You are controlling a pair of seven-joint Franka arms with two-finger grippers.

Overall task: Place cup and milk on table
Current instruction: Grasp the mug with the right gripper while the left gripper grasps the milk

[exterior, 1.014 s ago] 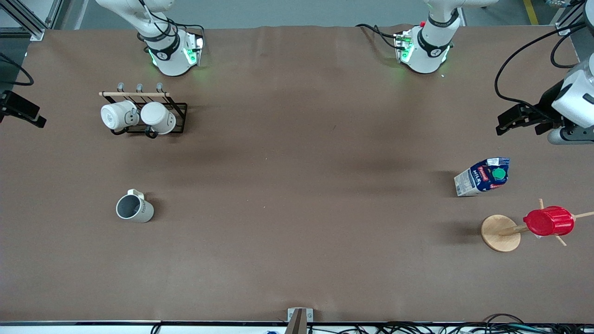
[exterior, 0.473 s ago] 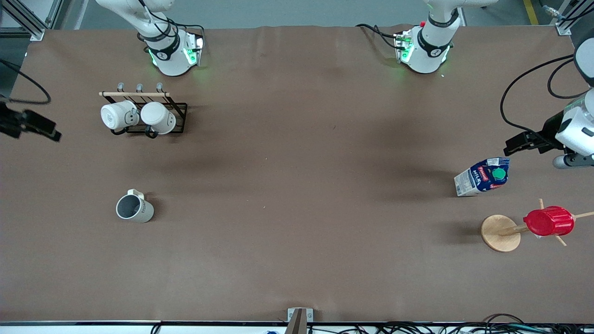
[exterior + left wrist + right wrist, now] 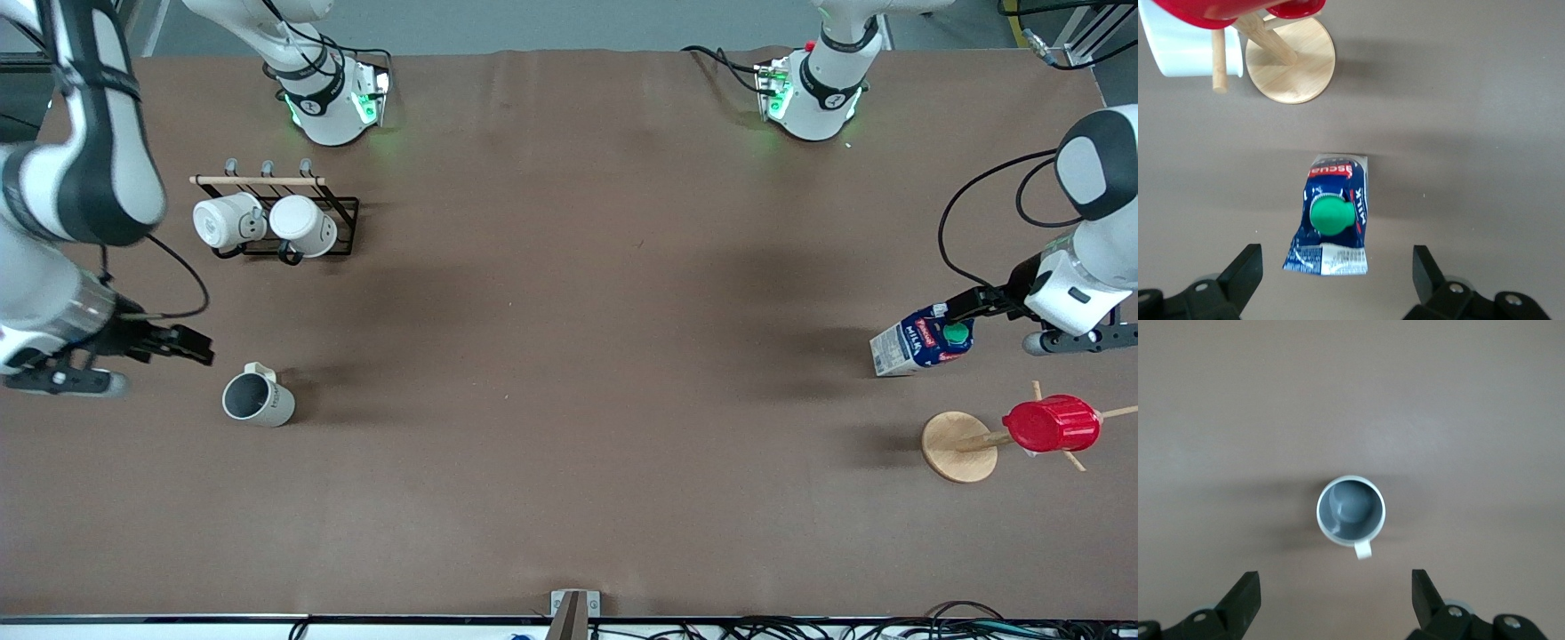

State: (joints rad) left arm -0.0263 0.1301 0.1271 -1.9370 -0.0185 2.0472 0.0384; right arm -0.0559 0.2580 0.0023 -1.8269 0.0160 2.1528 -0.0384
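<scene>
The milk has to go on the tabletop beside the cup (image 3: 258,400), so the robot's left gripper needs to grab the carton by its end with the cap (image 3: 956,332) next.
The cup (image 3: 258,400), pale grey-white with a dark grey inside, stands upright on the brown table (image 3: 569,356) toward the right arm's end. It also shows in the right wrist view (image 3: 1351,509), handle toward the fingers. My right gripper (image 3: 191,345) (image 3: 1335,597) is open and empty over the table just beside the cup. The milk (image 3: 925,342) (image 3: 1331,213), a blue and white carton with a green cap, stands toward the left arm's end. My left gripper (image 3: 965,309) (image 3: 1335,280) is open and empty over the carton's edge.
A black wire rack (image 3: 342,209) with two white mugs (image 3: 267,224) stands near the right arm's base. A wooden mug tree (image 3: 958,446) carrying a red ribbed cup (image 3: 1051,424) stands nearer to the front camera than the milk, close to it (image 3: 1291,60).
Both arms have swung in from the table's ends. The right gripper has come beside the cup, the left gripper over the milk. Cup and milk have not moved.
</scene>
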